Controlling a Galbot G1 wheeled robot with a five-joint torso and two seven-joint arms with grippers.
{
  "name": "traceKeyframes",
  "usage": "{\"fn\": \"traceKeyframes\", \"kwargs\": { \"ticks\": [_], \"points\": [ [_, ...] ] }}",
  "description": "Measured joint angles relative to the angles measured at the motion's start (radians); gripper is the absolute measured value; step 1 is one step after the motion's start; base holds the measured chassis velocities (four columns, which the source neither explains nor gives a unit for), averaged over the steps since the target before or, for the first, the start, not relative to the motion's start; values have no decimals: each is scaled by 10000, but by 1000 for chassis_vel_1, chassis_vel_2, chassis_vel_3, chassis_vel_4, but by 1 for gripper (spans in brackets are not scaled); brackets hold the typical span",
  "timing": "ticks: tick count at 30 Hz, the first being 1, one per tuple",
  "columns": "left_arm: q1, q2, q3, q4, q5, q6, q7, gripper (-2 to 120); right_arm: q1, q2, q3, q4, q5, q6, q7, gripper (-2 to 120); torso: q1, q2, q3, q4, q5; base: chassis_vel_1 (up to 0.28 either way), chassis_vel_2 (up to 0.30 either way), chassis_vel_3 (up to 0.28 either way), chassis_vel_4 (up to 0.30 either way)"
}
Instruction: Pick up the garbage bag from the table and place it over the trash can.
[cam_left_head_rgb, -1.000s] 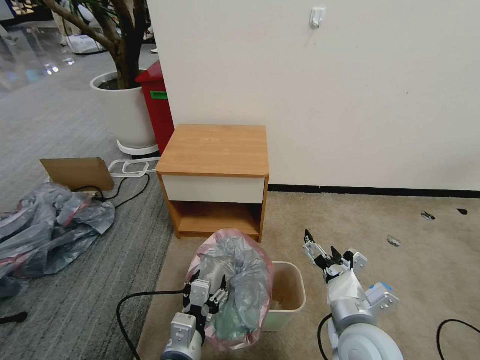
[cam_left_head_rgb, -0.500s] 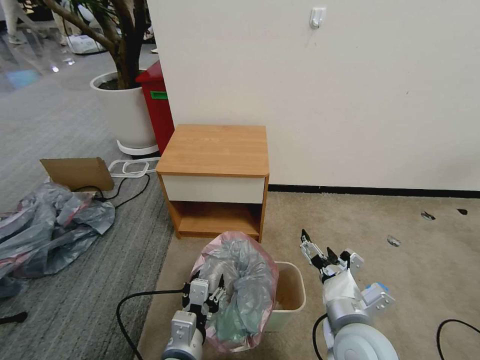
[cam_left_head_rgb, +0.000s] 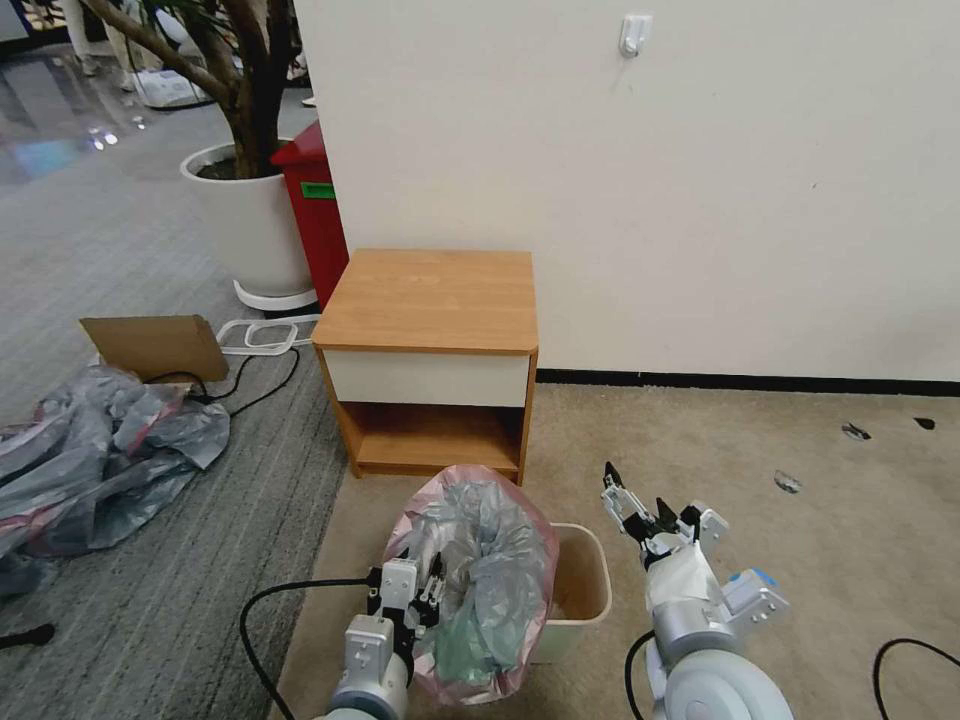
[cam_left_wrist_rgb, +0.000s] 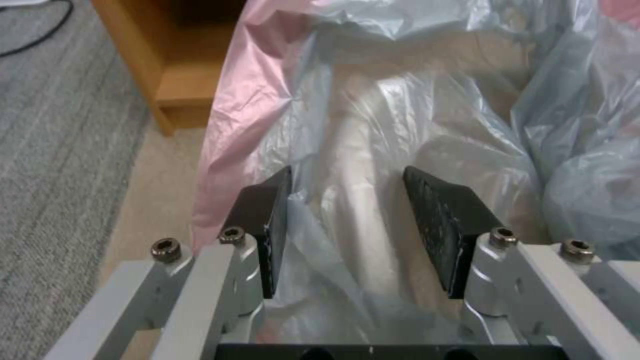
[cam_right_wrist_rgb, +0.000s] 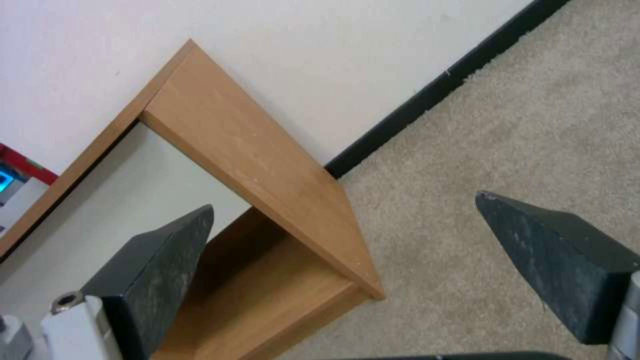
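Observation:
The garbage bag needs to fit over the trash can (cam_left_head_rgb: 598, 600), so my left gripper should next grab the bag by its film along the can's rim (cam_left_head_rgb: 421, 552).
The garbage bag (cam_left_head_rgb: 490, 570), translucent grey with a pink rim, stands bunched over the left half of the beige trash can (cam_left_head_rgb: 598, 600) on the floor. My left gripper (cam_left_head_rgb: 420, 590) is at the bag's left side. In the left wrist view the left gripper (cam_left_wrist_rgb: 347, 172) is open, its pads partly apart with the bag's film (cam_left_wrist_rgb: 400, 125) lying loose between them. My right gripper (cam_left_head_rgb: 635, 487) hovers open to the right of the can, holding nothing. The right wrist view has the right gripper (cam_right_wrist_rgb: 343, 200) facing the table (cam_right_wrist_rgb: 253, 145). The table (cam_left_head_rgb: 430, 300) stands behind the can with a bare top.
A tall red bin (cam_left_head_rgb: 315, 210) and a white plant pot (cam_left_head_rgb: 250, 220) stand left of the table by the wall. A heap of grey and pink bags (cam_left_head_rgb: 90, 450), a cardboard piece (cam_left_head_rgb: 155, 345) and cables (cam_left_head_rgb: 260, 370) lie on the left floor. Beige carpet (cam_left_head_rgb: 800, 480) lies open on the right.
The left gripper's fingers have drawn closer together and moved slightly down into the bag. The bag's top has leaned a little to the right. The right gripper has shifted slightly left.

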Motion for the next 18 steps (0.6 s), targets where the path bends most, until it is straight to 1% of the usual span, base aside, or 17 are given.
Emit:
{"fn": "traceKeyframes", "kwargs": {
  "ticks": [4,7,10,11,12,14,15,18],
  "points": [
    [-142,-11,109,88,-210,231,-161,46,-28,2,2,-16,-2,44,-3,100,0,1,0,0,0,0,0,0,0],
    [-218,-16,150,107,-333,361,-259,42,-51,3,16,-37,-2,78,-8,100,0,0,0,0,0,0,0,0,0],
    [-396,2,227,126,-716,662,-519,41,-119,17,35,-105,-33,145,-20,100,0,0,0,0,0,0,0,0,0],
    [-396,2,227,126,-716,662,-519,41,-119,17,35,-105,-33,145,-20,100,0,0,0,0,0,0,0,0,0],
    [-465,36,265,129,-906,826,-670,41,-145,23,33,-138,-74,187,-27,100,-1,1,0,0,0,0,0,0,0],
    [-609,131,323,120,-1283,1283,-961,36,-187,33,21,-226,-150,274,-38,100,0,0,0,0,0,0,0,0,0],
    [-609,131,323,120,-1283,1283,-961,36,-187,33,21,-226,-150,274,-38,100,0,0,0,0,0,0,0,0,0],
    [-786,249,331,96,-1600,1657,-1161,27,-244,72,-9,-335,-203,354,-48,100,-1,0,0,0,1,0,0,0,0]
  ]
}}
